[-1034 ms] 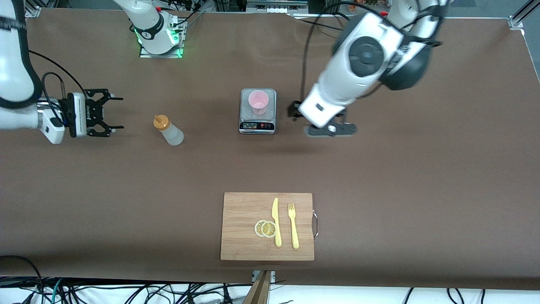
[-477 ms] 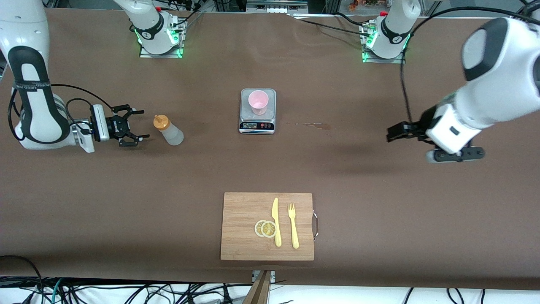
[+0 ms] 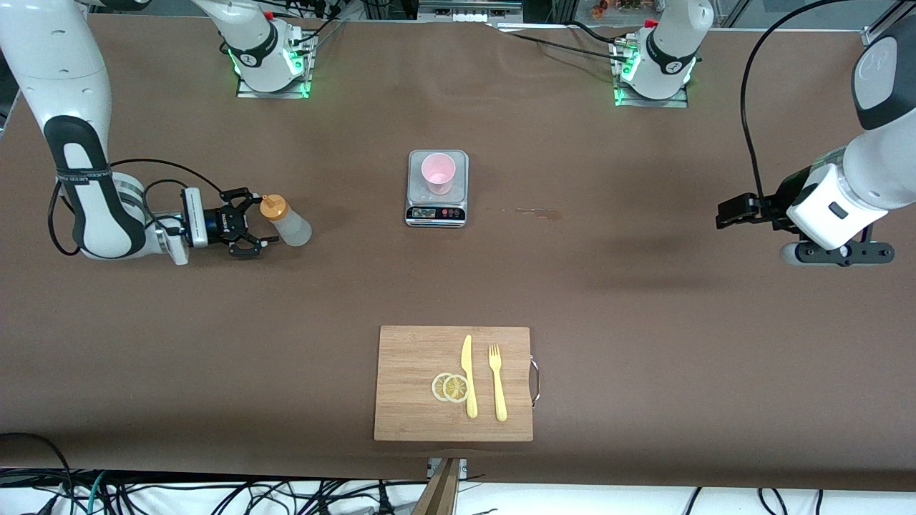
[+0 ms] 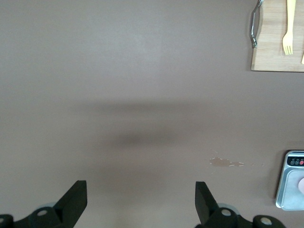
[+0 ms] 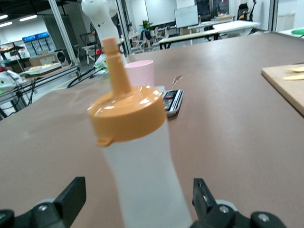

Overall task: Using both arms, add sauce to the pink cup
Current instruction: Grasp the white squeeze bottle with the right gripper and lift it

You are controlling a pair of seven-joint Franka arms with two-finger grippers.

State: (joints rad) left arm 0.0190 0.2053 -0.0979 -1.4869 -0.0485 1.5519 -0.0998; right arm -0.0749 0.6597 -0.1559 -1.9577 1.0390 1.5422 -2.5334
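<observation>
My right gripper's fingers reach the near edge of the sauce bottle, so closing now would miss. It moves toward the bottle's middle, before closing on the bottle.
The sauce, a whitish squeeze bottle with an orange nozzle cap, stands upright toward the right arm's end of the table from the scale. My right gripper is open and level with the bottle. In the right wrist view the sauce fills the space between the fingers of the right gripper, with a gap on each side. The pink cup stands on a small scale; the pink cup also shows past the bottle. My left gripper hangs open over bare table near the left arm's end.
A wooden cutting board near the front edge carries a yellow knife, a yellow fork and two lemon slices. A small spill stain lies beside the scale, toward the left arm.
My right gripper has slid toward the sauce and now has the bottle between its open fingers. My left arm has swung from beside the scale out toward its own end of the table.
</observation>
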